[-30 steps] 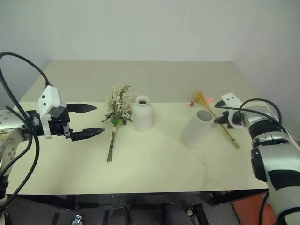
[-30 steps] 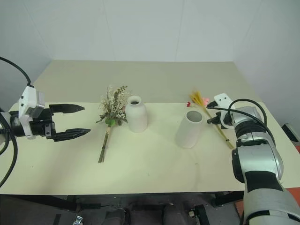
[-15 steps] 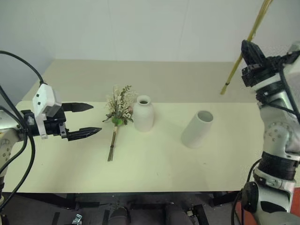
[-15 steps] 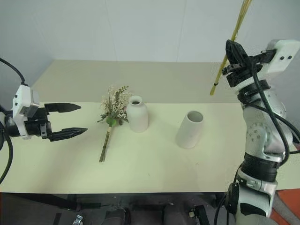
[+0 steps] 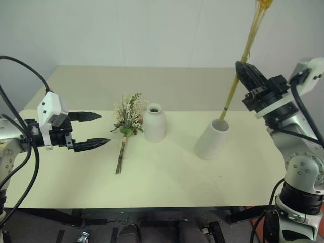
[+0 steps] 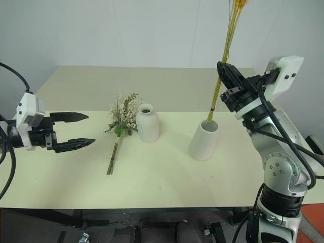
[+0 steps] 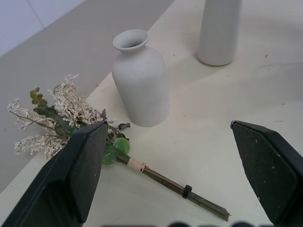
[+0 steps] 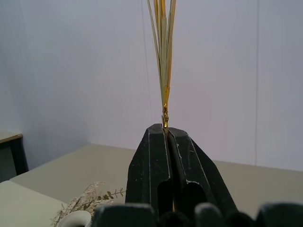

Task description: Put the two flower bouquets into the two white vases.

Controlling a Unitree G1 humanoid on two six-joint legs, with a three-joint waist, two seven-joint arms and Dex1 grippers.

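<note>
My left gripper should next lift the bouquet by the wrapped stems, as dried blossoms and leaves spread loosely at the top of the bushy bouquet.
My right gripper is shut on the stems of the slim yellow bouquet and holds it nearly upright in the air. Its plume runs off the top edge. The stems' lower ends hang right at the mouth of the wide cylinder vase; whether they are inside I cannot tell. The bushy bouquet lies flat on the table just left of the bottle-shaped vase. My left gripper hovers open left of that bouquet, pointing toward it with nothing between its fingers.
Both vases stand near the middle of the cream table, about a hand's width apart. A white wall rises behind the table's far edge. There is bare tabletop in front of the vases and to the right of the cylinder.
My right gripper lifted the yellow bouquet off the table, swung it upright, and brought it left over the cylinder vase. The left gripper stayed put.
</note>
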